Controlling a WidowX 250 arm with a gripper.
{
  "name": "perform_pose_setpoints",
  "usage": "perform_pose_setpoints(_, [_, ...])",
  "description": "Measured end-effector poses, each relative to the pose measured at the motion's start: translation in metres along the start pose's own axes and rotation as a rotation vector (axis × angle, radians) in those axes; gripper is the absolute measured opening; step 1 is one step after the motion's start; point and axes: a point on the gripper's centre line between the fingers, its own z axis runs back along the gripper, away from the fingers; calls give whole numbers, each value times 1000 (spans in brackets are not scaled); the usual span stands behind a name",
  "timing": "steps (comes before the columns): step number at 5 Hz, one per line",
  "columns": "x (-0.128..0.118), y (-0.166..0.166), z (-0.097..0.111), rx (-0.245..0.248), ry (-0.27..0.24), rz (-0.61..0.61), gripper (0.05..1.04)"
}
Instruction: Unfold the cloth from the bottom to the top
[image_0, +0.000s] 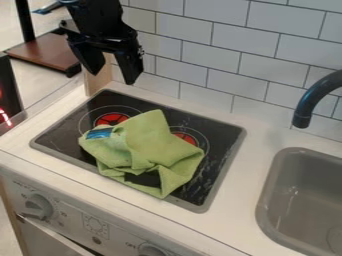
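I will next grab the left part of the cloth, near the blue patch, with my gripper, to unfold the green cloth (148, 142) from the bottom to the top.
The gripper (115, 75) hangs at the upper left, above the back left corner of the stove, its two fingers spread apart with nothing between them. Below it and to the right, a green cloth (148, 142) lies crumpled and partly folded on the black stovetop (217, 145). A blue and white label shows at the cloth's left edge. One corner of the cloth points toward the back, another toward the stove's front edge, and a black patch on the cloth shows near its front. The gripper and cloth are apart.
Right of the stove is a grey sink (304, 200) with a dark curved faucet (317, 97) over it. A tiled wall (220, 55) stands behind the counter. Knobs (40, 206) line the front panel, and a brown shelf (47, 52) is at the upper left.
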Motion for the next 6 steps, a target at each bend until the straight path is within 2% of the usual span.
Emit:
perform_pose_setpoints(1, [-5,-2,-5,-9,22,4,998])
perform_pose_setpoints(4, [-40,-27,-40,31,152,-97,998])
perform_pose_setpoints(5, [-55,-36,-56,51,213,-146,998])
perform_pose_setpoints(6, [-60,-31,-62,84,226,-131,998])
